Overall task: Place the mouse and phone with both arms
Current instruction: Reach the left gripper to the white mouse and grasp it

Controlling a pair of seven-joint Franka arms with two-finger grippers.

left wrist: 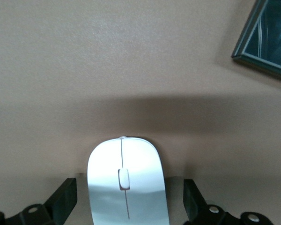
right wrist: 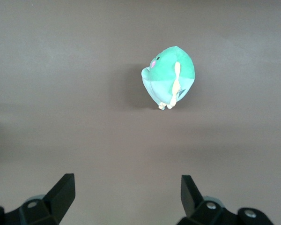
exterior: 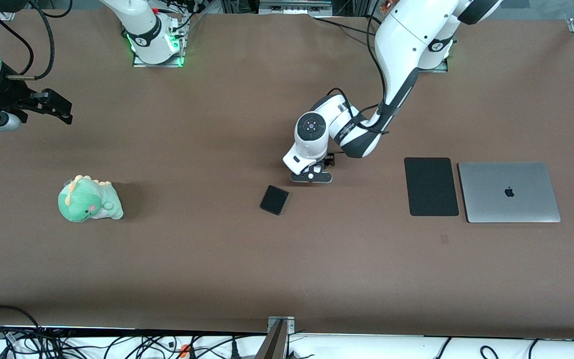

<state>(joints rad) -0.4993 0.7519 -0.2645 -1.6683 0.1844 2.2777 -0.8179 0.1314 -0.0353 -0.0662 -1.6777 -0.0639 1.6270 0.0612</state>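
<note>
The white mouse is between my fingers, so my left gripper should close on it. Closing now would hold it.
The white mouse [left wrist: 126, 185] lies on the brown table between the open fingers of my left gripper [left wrist: 129, 187], with a gap on each side. In the front view the left gripper [exterior: 312, 175] is low over the table's middle and its hand hides the mouse. The black glossy phone [exterior: 274, 199] lies flat beside it, nearer to the front camera; its corner also shows in the left wrist view [left wrist: 267, 42]. My right gripper [exterior: 63, 110] waits, open and empty, in the air at the right arm's end of the table [right wrist: 127, 183].
A green plush dinosaur [exterior: 89, 199] lies toward the right arm's end and also shows in the right wrist view [right wrist: 171, 75]. A matte black mouse pad [exterior: 431, 187] and a closed grey laptop [exterior: 508, 192] lie side by side toward the left arm's end.
</note>
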